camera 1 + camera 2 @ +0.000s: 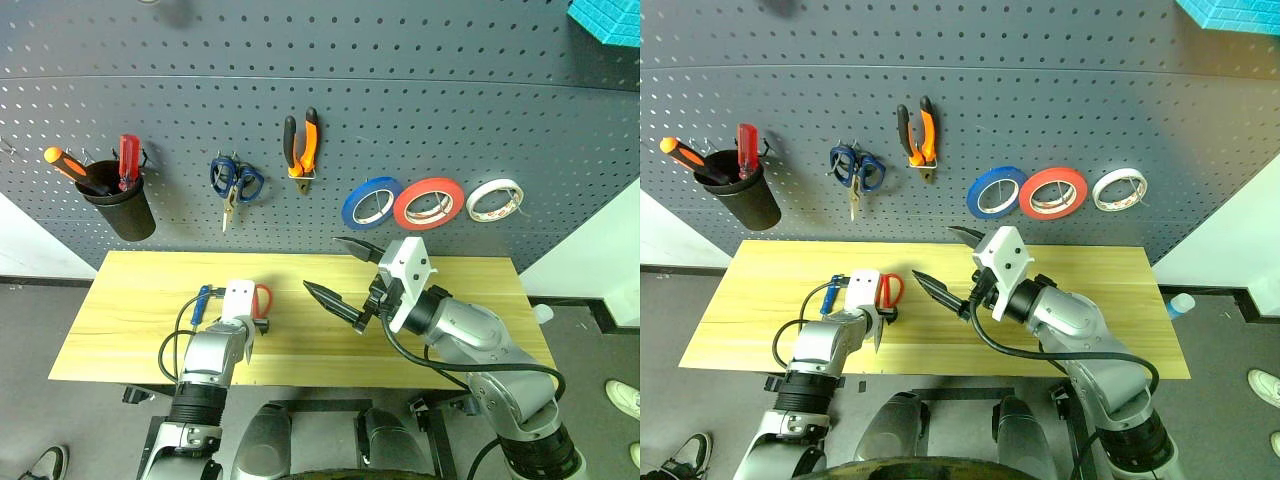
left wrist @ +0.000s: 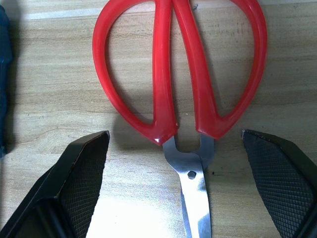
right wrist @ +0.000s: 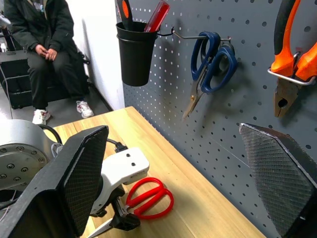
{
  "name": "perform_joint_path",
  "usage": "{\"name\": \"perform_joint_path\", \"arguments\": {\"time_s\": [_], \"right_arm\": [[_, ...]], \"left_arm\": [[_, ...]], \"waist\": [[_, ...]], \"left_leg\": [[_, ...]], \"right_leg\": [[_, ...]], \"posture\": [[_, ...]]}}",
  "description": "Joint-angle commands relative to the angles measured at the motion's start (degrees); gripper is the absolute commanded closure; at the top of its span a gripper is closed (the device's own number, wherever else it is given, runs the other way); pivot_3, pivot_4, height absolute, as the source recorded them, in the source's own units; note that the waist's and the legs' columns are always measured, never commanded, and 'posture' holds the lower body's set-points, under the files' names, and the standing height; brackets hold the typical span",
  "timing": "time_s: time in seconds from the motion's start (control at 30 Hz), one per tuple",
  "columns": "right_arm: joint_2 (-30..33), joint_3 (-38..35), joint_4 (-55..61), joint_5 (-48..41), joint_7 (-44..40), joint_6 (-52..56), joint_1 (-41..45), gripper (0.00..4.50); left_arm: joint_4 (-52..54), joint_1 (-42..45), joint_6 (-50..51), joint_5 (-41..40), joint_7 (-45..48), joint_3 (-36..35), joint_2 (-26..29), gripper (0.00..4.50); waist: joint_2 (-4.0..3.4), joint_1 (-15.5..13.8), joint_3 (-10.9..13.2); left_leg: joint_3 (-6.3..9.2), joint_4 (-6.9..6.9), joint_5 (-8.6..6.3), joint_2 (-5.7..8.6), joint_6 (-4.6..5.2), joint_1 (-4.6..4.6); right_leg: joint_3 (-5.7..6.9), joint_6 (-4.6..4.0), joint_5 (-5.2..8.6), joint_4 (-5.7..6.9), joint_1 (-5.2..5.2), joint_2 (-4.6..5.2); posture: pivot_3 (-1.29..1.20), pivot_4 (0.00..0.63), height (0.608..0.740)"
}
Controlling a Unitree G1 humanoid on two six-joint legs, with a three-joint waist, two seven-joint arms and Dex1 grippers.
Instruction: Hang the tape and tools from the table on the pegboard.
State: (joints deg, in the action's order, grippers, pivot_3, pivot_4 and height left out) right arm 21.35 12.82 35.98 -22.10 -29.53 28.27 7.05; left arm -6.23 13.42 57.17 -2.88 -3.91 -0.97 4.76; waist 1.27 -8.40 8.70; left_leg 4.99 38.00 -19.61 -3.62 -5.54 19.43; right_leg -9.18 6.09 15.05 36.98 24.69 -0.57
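I should close my left gripper on the scissors now: its fingers reach down near the wood grain on both sides of the scissors' pivot [image 2: 191, 174], so they would hold the scissors.
The red-handled scissors [image 2: 181, 89] lie flat on the light wood table [image 1: 150, 290], near its front left. My left gripper [image 2: 174, 135] points down over them, open, with one finger on each side of the pivot and not touching it. My right gripper [image 1: 322, 263] hovers open above the middle of the table, pointing left, with nothing between its fingers. On the dark grey pegboard [image 1: 450, 100] hang the orange-and-black pliers [image 1: 303, 145] and the red tape [image 1: 428, 203].
Blue-handled scissors [image 1: 236, 183], a black cup [image 1: 122, 205] of screwdrivers, a blue roll [image 1: 371, 201] and a white roll [image 1: 495, 199] also hang on the board. A blue object [image 1: 203, 300] lies just left of my left gripper. A person [image 3: 42, 44] sits off to the left.
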Motion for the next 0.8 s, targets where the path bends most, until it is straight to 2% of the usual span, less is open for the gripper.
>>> {"name": "perform_joint_path", "arguments": {"time_s": [0.03,0.2,0.23,0.33,0.57,0.6,0.8], "right_arm": [[-0.2,-0.8,2.6,-0.3,0.4,-0.5,0.7,0.07],[-0.3,-1.3,3.2,-1.6,0.2,-0.1,0.9,0.07],[-0.1,-1.5,3.5,-2.3,0.0,0.5,0.9,0.02],[1.5,-1.9,4.6,-4.7,-1.2,3.5,0.5,0.00],[6.1,-1.1,6.4,-6.2,-3.5,6.8,-1.4,0.00],[6.0,-1.2,6.4,-6.3,-3.4,6.8,-1.4,0.00],[5.5,-1.3,6.3,-6.1,-2.9,6.5,-0.7,0.00]], "left_arm": [[0.3,-1.3,1.1,0.1,-0.1,-0.5,-0.6,0.00],[0.1,-1.8,1.2,0.2,0.0,-1.0,-1.0,0.00],[0.1,-1.8,1.2,0.2,0.0,-1.1,-1.1,0.19],[0.1,-1.8,1.4,0.2,0.1,-1.2,-1.2,0.88],[0.7,-1.8,2.0,0.2,0.3,-1.4,-1.5,3.28],[0.8,-1.8,2.1,0.1,0.4,-1.4,-1.5,3.45],[1.2,-1.9,2.6,0.1,0.5,-1.3,-1.7,3.45]], "waist": [[-0.01,0.0,0.0],[-0.02,0.1,0.0],[-0.02,0.1,0.0],[-0.03,0.2,0.0],[-0.05,1.2,0.1],[-0.06,1.4,0.1],[-0.09,1.9,0.1]], "left_leg": [[0.00,0.00,0.00,0.00,0.00,0.00],[0.00,-0.01,0.00,0.00,0.00,0.00],[0.00,-0.01,0.00,0.00,0.00,0.00],[0.00,-0.02,0.00,0.00,0.00,0.00],[0.00,-0.05,-0.01,0.00,0.01,-0.01],[0.00,-0.05,-0.01,0.00,0.01,0.00],[0.01,-0.05,-0.01,0.00,0.00,0.01]], "right_leg": [[0.00,0.00,0.00,0.00,0.00,0.00],[0.00,0.01,0.01,-0.02,0.00,0.00],[0.00,0.01,0.02,-0.02,0.00,0.00],[0.00,0.02,0.02,-0.03,0.00,0.00],[0.00,0.05,0.06,-0.05,0.00,0.00],[-0.01,0.08,0.07,-0.05,0.00,0.00],[-0.01,0.14,0.11,-0.08,0.00,0.00]], "posture": [[0.26,0.139,0.727],[0.26,0.140,0.727],[0.26,0.141,0.727],[0.26,0.141,0.727],[0.26,0.145,0.727],[0.26,0.145,0.727],[0.26,0.143,0.727]]}}
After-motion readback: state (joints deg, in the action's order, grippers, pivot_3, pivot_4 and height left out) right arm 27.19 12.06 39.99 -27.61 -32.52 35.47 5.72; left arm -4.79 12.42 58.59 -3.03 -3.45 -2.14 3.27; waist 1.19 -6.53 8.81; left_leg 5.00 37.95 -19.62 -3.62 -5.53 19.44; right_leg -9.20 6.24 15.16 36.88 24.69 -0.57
